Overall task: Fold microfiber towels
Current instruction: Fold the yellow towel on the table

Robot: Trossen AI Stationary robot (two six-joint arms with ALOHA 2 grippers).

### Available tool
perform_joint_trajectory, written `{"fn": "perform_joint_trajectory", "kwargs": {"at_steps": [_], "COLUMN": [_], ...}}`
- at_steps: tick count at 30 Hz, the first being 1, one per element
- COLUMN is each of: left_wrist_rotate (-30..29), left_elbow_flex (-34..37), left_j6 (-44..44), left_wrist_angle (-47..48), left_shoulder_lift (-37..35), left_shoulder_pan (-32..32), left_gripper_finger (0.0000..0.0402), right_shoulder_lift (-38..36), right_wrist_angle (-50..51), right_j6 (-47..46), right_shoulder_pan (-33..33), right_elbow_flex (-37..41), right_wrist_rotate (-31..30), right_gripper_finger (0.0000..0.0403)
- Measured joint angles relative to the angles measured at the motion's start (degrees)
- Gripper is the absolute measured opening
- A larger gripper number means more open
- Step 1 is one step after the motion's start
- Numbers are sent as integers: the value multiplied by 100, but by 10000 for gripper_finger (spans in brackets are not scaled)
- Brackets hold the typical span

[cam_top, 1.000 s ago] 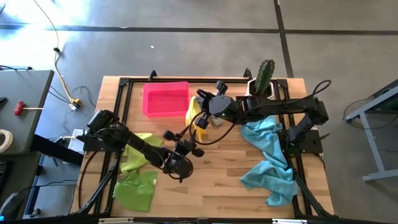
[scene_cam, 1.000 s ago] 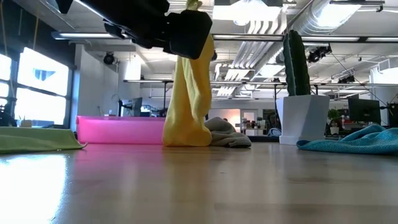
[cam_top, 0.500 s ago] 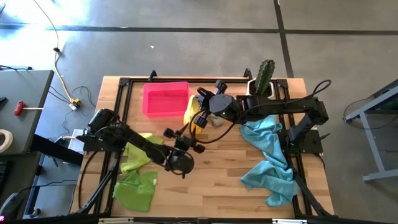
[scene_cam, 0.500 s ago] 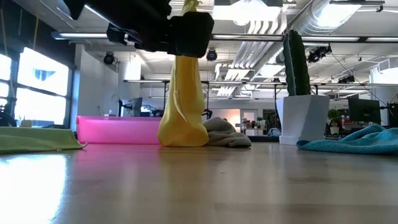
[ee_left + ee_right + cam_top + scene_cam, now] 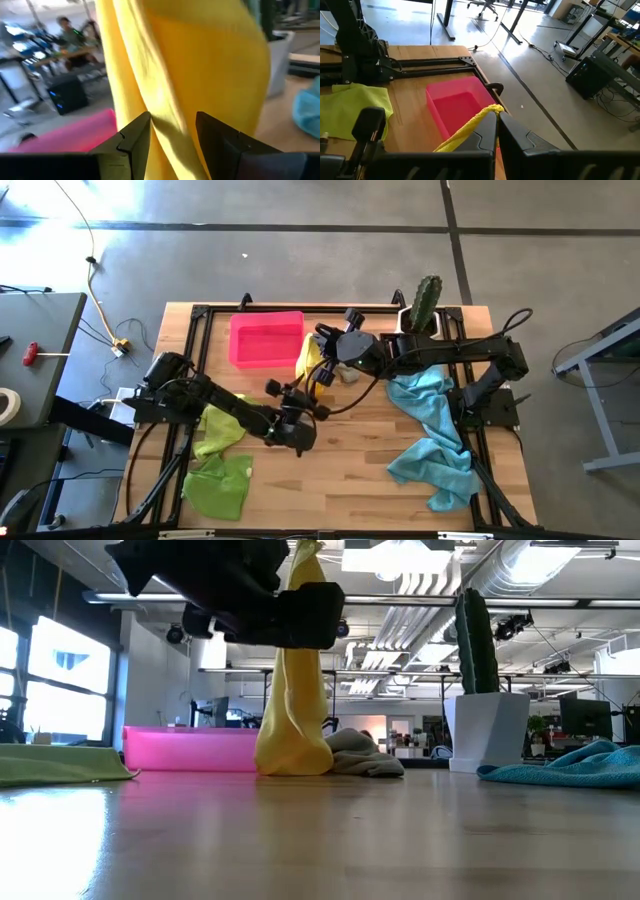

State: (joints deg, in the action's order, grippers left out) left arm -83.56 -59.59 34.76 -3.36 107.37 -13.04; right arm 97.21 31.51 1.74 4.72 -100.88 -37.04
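Observation:
The yellow towel needs spreading for folding; my left gripper grabs its hemmed edge (image 5: 167, 95) next.
A yellow microfiber towel (image 5: 312, 366) hangs in a long bunch from my right gripper (image 5: 496, 117), which is shut on it above the table's middle, next to the pink tray (image 5: 266, 318). The towel's lower end (image 5: 295, 762) rests on the table. My left gripper (image 5: 172, 131) is open and level, close against the hanging yellow towel (image 5: 190, 65) on its near side, with one finger to each side of a fold. Lying loose are a grey towel (image 5: 366, 756), a lime towel (image 5: 222, 426), a green towel (image 5: 220, 486) and a light blue towel (image 5: 432, 442). My right gripper pinches the yellow towel's top corner (image 5: 489, 112) between its two fingers, which slant down. The towel hangs slack below them, gathered in folds, with its lower end on the table. My left gripper's fingers (image 5: 134, 136) stand at the hanging towel; I cannot tell whether they touch it.
The pink tray (image 5: 190, 750) stands at the far side of the table, just left of the middle. A cactus in a white pot (image 5: 486, 720) stands at the far right. Bare wood lies along the table's near middle (image 5: 330, 480).
My left gripper has moved toward the table's far edge, up to the hanging yellow towel, and has rolled about its own axis. The towel's lower part has swung a little and gathered narrower. Its top corner stays in my right gripper.

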Motion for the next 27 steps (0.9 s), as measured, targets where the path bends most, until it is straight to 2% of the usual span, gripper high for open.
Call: {"fn": "perform_joint_trajectory", "kwargs": {"at_steps": [6,10,15,20,24,27], "left_wrist_rotate": [860,1278,1477,1291,1418,1659], "left_elbow_flex": [4,11,7,7,3,2], "left_j6": [1882,2497,2616,2255,1704,1268], "left_wrist_angle": [1597,2040,1982,2024,2110,2203], "left_shoulder_lift": [9,219,458,422,136,-194], "left_shoulder_pan": [104,151,133,42,-100,-261], "left_gripper_finger": [149,148,108,14,13,3], "right_shoulder_lift": [0,0,0,0,0,0], "right_wrist_angle": [-2,-2,2,358,1095,1725], "right_j6": [25,25,26,25,26,-31], "right_shoulder_pan": [-18,-18,-18,-18,-18,-14], "right_elbow_flex": [0,2,2,2,2,2], "right_wrist_rotate": [1,0,0,1,254,887], "right_gripper_finger": [0,0,0,0,0,0]}}
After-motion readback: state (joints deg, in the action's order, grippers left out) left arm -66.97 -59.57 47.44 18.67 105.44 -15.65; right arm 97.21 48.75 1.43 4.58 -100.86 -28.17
